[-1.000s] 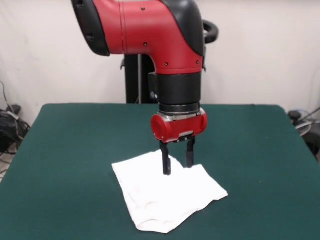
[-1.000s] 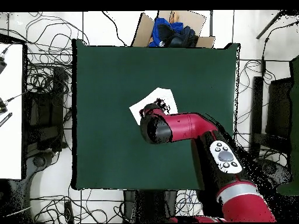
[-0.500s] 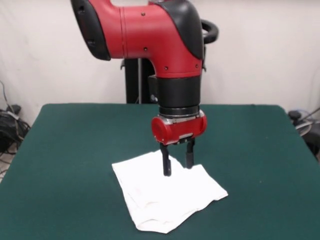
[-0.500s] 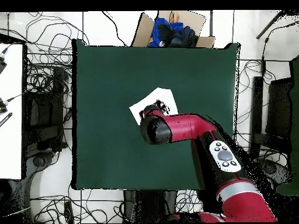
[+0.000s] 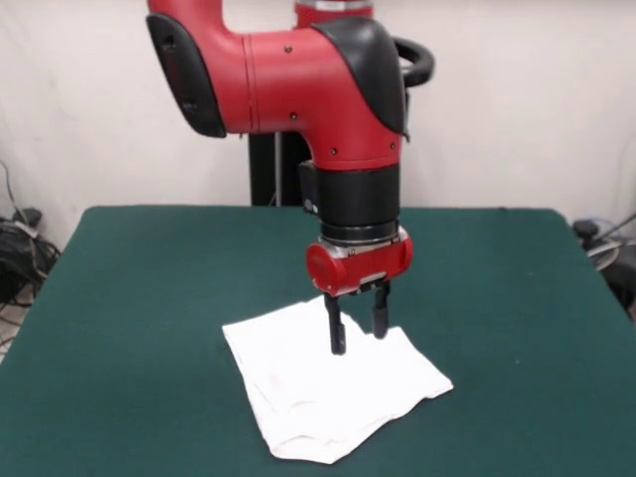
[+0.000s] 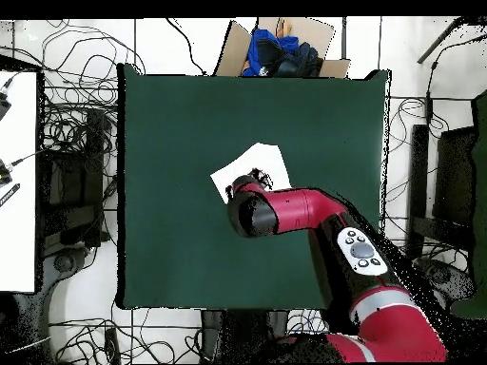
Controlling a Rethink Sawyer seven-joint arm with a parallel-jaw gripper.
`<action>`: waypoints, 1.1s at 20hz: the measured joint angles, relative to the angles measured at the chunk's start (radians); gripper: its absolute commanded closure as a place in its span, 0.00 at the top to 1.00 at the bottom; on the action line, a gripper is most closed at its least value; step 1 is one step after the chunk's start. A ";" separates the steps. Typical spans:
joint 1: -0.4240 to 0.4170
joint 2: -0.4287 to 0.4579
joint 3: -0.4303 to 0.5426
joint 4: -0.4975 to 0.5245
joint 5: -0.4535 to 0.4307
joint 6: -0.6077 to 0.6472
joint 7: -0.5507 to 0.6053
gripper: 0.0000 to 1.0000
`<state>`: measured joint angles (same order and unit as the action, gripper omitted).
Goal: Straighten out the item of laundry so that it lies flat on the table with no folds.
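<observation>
Next, my gripper grabs the white item of laundry (image 5: pixel 333 393) by its folded edge to open out the folds.
The item of laundry (image 5: pixel 333 393) lies plain white side up, folded into a rough square on the dark green table (image 5: pixel 149 298), near its middle. Creases run along its lower left part. My gripper (image 5: pixel 358 336) hangs open right over the far half of the cloth, its two black fingers just above or touching the fabric with nothing between them. In the overhead view the item of laundry (image 6: pixel 255 163) shows as a white patch near the table's (image 6: pixel 171 124) middle, partly hidden under my arm, with the gripper's black fingers showing at its end.
A cardboard box with blue and dark cloth (image 6: pixel 278 52) sits past the table's top edge in the overhead view. Cables (image 6: pixel 71 143) cover the floor around the table. A white surface (image 6: pixel 17 181) stands at the left.
The gripper has moved slightly down and toward the front over the cloth. The upper arm has shifted. The cloth has kept its shape.
</observation>
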<state>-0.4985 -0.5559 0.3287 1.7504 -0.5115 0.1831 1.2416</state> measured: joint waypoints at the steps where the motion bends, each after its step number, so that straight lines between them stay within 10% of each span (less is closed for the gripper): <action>1: 0.000 0.008 0.000 0.000 0.000 0.000 0.000 1.00; 22: 0.026 0.123 -0.015 -0.001 0.001 0.074 0.000 1.00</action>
<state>-0.4720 -0.4333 0.3134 1.7492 -0.5109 0.2573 1.2416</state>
